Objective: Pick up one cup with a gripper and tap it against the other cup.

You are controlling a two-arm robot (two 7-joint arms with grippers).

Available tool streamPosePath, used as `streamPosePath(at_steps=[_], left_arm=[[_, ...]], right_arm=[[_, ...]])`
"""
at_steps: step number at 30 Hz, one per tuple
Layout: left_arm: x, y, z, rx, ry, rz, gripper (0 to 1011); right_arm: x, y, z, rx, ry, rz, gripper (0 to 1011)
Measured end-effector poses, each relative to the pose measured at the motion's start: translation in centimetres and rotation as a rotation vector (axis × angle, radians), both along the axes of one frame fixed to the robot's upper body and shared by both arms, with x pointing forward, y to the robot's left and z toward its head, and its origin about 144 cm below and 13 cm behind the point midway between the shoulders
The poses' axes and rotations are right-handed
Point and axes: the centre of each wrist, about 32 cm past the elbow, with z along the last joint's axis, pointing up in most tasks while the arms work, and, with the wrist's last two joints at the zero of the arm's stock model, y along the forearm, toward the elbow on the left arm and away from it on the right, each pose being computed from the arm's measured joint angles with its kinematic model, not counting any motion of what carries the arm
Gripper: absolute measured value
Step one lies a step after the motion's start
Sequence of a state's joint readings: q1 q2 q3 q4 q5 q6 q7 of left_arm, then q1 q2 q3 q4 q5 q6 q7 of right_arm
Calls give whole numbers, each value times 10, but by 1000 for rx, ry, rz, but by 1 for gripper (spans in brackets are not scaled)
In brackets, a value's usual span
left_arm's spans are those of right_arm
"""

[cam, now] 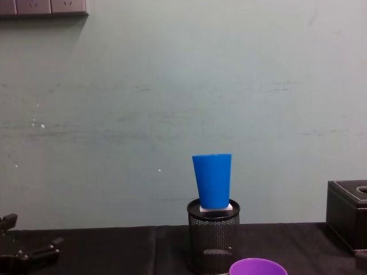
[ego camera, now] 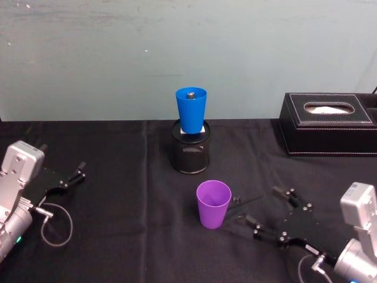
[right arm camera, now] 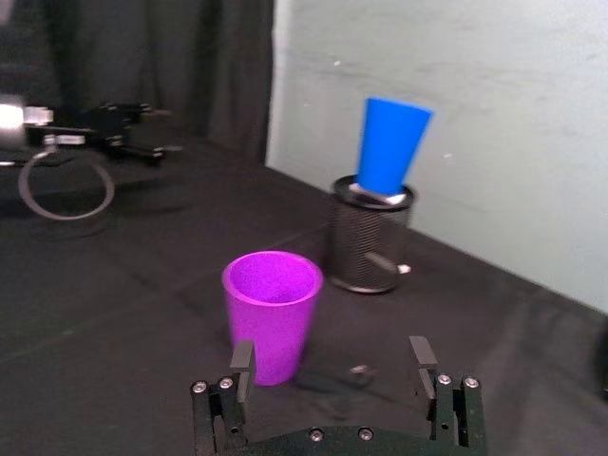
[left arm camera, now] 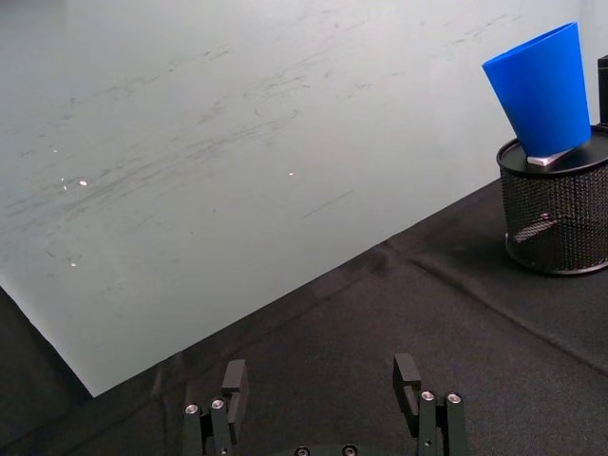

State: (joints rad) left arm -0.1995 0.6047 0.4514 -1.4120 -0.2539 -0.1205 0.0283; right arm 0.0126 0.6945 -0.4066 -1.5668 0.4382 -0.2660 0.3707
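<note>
The purple cup should tap against the blue cup (cam: 212, 180) (right arm camera: 390, 147), so my right gripper should grab the purple cup's upper sides next.
The purple cup (ego camera: 213, 203) stands upright on the black cloth, mouth up. My right gripper (ego camera: 262, 205) lies low just to its right, open, fingers pointing at the cup and apart from it. In the right wrist view the purple cup (right arm camera: 271, 313) stands just beyond the left finger of the open gripper (right arm camera: 332, 366). The blue cup (ego camera: 191, 110) sits upright on top of the black mesh pen holder (ego camera: 190, 150), behind the purple cup; from the chest the blue cup (cam: 212, 180) rises above the holder (cam: 212, 240). My left gripper (ego camera: 78, 172) rests open at the far left, holding nothing.
A black tissue box (ego camera: 327, 124) stands at the back right. A looped cable (ego camera: 56, 224) hangs by the left arm. The pale wall (ego camera: 118, 53) closes off the table's far edge. Bare black cloth (ego camera: 129, 194) lies between the left gripper and the cups.
</note>
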Motion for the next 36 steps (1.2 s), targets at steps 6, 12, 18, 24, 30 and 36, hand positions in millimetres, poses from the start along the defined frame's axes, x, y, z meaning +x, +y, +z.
streamPosePath(at_steps=[6,12,18,24,30,36], left_arm=[[0,0,0,0,0,0,1000],[0,0,0,0,0,0,1000],[0,0,0,0,0,0,1000],[0,0,0,0,0,0,1000],[0,0,0,0,0,0,1000],[0,0,0,0,0,0,1000]], right_arm=[[6,16,-8,3,45,47,1004],[17,27,-9,6,70,55,1004],[27,39,-10,10,84,61,1004],[31,52,-11,15,85,64,1004],[33,61,-14,29,93,41,1004],[36,66,-16,50,101,27,1004]])
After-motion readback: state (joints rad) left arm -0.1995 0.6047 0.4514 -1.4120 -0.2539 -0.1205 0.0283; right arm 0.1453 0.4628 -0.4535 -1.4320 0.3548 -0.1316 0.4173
